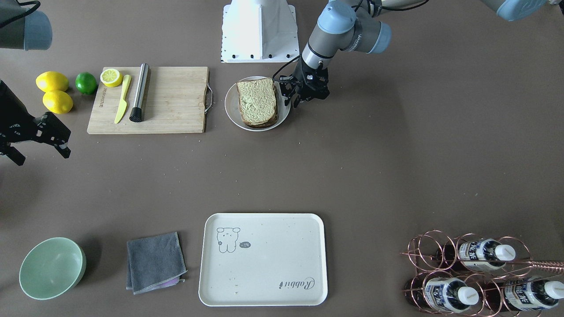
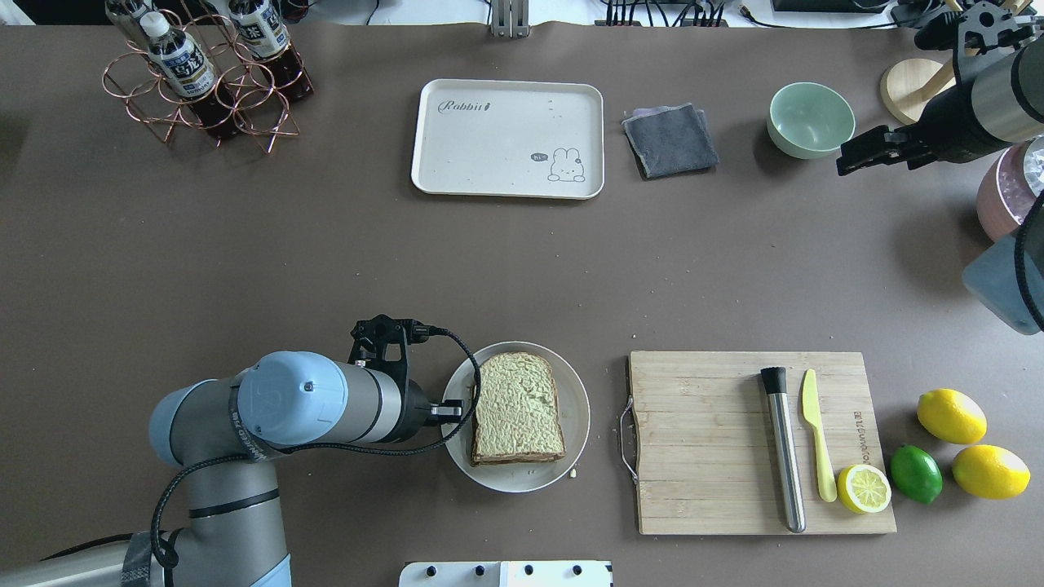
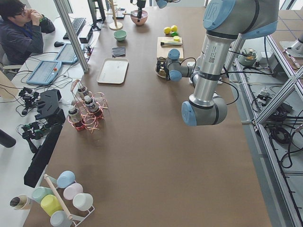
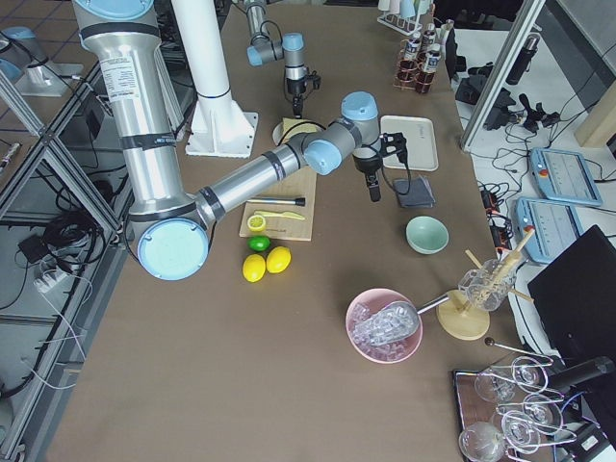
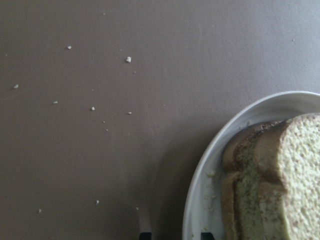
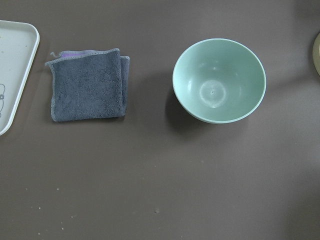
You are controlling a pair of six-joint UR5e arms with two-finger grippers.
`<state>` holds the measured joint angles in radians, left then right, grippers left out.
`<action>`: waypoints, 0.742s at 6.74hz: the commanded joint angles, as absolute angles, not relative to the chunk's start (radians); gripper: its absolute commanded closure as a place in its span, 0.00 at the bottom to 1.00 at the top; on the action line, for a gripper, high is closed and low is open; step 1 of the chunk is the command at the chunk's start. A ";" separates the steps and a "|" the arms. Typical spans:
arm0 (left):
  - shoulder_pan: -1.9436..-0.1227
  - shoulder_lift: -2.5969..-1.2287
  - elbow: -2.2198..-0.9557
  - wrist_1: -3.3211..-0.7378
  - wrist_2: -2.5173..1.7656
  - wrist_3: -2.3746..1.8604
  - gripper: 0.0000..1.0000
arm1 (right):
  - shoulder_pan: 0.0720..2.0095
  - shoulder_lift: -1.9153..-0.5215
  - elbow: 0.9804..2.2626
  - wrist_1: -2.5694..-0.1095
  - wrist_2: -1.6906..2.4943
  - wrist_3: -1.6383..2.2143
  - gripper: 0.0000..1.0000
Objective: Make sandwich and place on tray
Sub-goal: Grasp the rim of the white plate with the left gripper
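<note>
The left gripper will grab the plate by its bare rim point(image 1: 288, 105) next, because the stacked sandwich point(image 1: 257, 103) is loose on the plate.
The sandwich point(image 1: 257, 102) is a stack of brown-crusted bread slices with a greenish-tan top face, lying on a round white plate point(image 1: 231, 110) near the robot's base. The egg is hidden. My left gripper point(image 1: 296, 100) is low at the plate's edge, closing, with the rim between its fingertips in the left wrist view point(image 5: 175, 234). The cream tray point(image 1: 273, 264) with the rabbit drawing and "Rabbit" lies empty at the far side. My right gripper point(image 1: 39, 147) is open and empty, high above the table near the green bowl point(image 6: 219, 80).
A wooden cutting board point(image 1: 172, 101) with a yellow knife point(image 1: 122, 99), a steel rod point(image 1: 140, 92) and a lemon half point(image 1: 111, 77) lies beside the plate. Two lemons point(image 1: 53, 81) and a lime point(image 1: 86, 82) lie beyond it. A grey cloth point(image 1: 155, 262) and a bottle rack point(image 1: 476, 273) flank the tray.
</note>
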<state>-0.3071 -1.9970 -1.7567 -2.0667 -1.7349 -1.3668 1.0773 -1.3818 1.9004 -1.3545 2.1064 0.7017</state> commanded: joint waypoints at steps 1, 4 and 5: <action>-0.308 -2.011 -1.756 -2.068 -1.735 -1.365 1.00 | 1.078 -1.382 1.901 -1.355 2.106 0.703 0.00; -0.343 -2.036 -1.756 -2.071 -1.747 -1.338 1.00 | 1.080 -1.452 1.901 -1.315 2.091 0.701 0.00; -0.371 -2.049 -1.756 -2.071 -1.747 -1.278 1.00 | 1.081 -1.503 1.879 -1.257 2.077 0.684 0.00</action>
<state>-0.3419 -2.0358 -1.7568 -2.0699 -1.7454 -1.3300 1.0800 -1.4465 1.8956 -1.3117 2.0922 0.6970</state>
